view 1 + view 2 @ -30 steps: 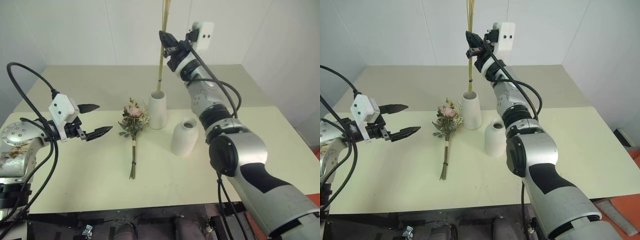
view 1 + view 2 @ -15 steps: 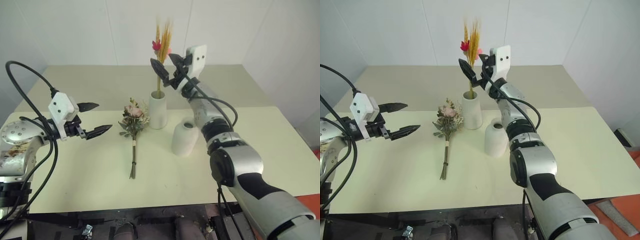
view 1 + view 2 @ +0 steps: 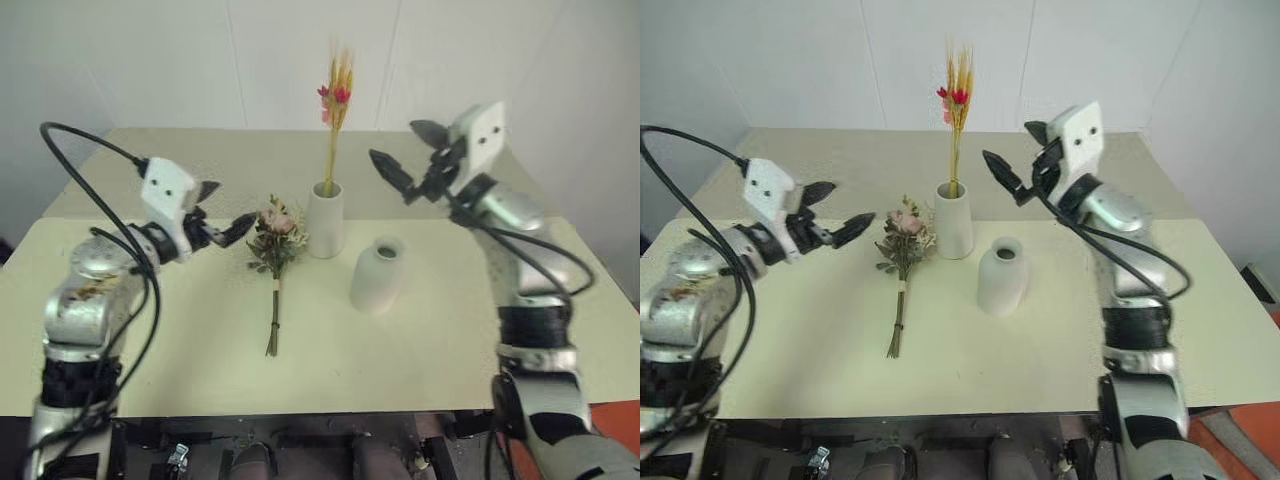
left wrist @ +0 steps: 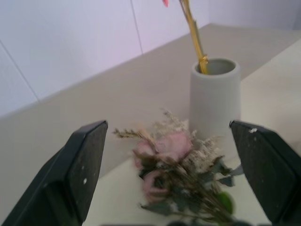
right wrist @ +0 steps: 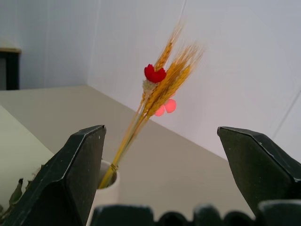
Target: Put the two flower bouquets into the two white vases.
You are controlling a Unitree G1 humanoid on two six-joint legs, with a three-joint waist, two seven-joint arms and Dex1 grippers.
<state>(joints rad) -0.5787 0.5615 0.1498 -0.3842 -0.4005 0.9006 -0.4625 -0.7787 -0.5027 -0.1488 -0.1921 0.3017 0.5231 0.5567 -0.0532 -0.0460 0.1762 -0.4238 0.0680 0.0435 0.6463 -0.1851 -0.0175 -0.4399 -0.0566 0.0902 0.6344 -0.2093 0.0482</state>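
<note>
My left gripper should grab the bouquet by its bound stems next. The bouquet's pale pink blossoms and leaves are delicate and spread wide at its head.
The slim bunch of yellow-orange spikes with red-pink flowers stands upright in the tall white vase at the table's middle. The rounder white vase stands empty just right of it and nearer me. The bushy pale pink bouquet lies flat on the table left of the tall vase, stems toward me. My left gripper is open, level, a short way left of the pink blossoms. My right gripper is open and empty, raised to the right of the yellow bunch.
The pale green table runs on to a beige rear section, with white walls behind it. Black cables loop off my left arm at the left. Bare tabletop lies in front of the vases and to the right.
My right gripper opened and let go of the slim bunch, which dropped into the tall vase; that arm then drew back to the right. My left gripper moved right, toward the pink bouquet.
</note>
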